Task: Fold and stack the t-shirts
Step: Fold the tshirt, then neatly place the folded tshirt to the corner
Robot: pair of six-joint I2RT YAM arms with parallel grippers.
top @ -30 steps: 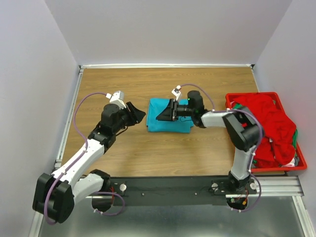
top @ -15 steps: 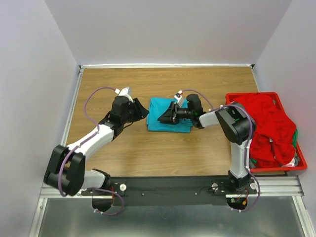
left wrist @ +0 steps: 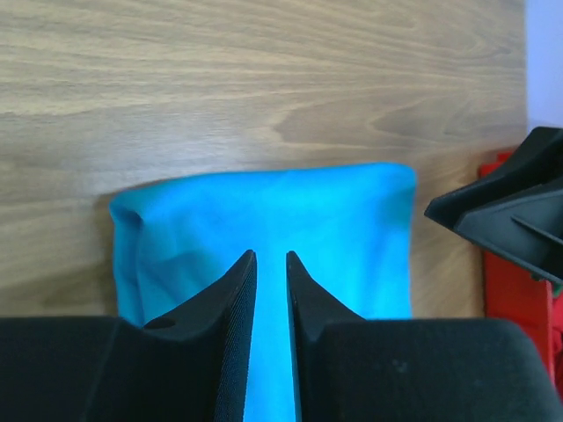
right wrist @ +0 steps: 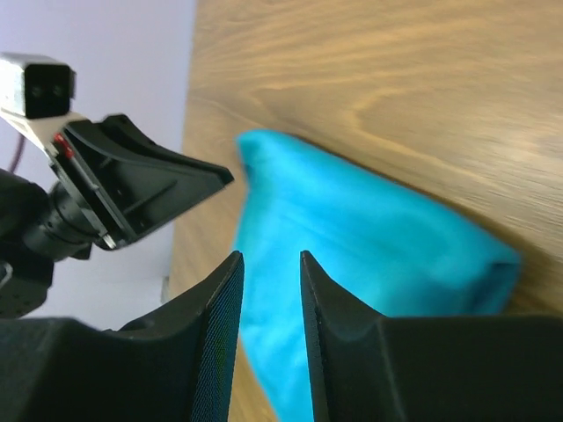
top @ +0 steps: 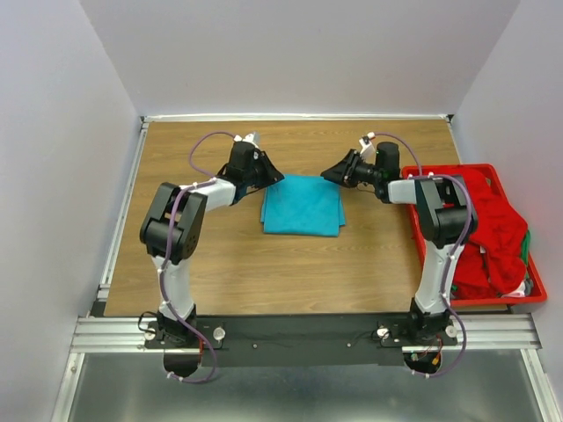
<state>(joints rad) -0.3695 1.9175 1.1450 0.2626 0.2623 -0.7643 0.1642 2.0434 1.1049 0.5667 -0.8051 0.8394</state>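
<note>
My right gripper grabs the folded teal t-shirt by its crate-side edge (top: 340, 202) (right wrist: 499, 283) next, then pulls the shirt flat across the table for stacking.
A teal t-shirt (top: 302, 204) lies folded into a neat rectangle mid-table; it also shows as the teal t-shirt (left wrist: 264, 207) under the left wrist and as the teal t-shirt (right wrist: 378, 237) under the right wrist. My left gripper (top: 273, 173) hovers at its far-left corner, jaws narrowly open with nothing between them (left wrist: 270, 255). At the far-right corner my right gripper (top: 330, 173) is also open and empty (right wrist: 268, 255). Red t-shirts (top: 479, 215), with a bit of green among them, are heaped in the crate.
A red plastic crate (top: 538, 297) stands at the table's right edge, with cloth spilling over its rim. Grey walls bound the table on the left, back and right. The two grippers face each other across the shirt's far edge.
Both arms swung toward the back of the table. The right gripper left the top of the teal shirt, the left came from its left side, and both jaws narrowed.
</note>
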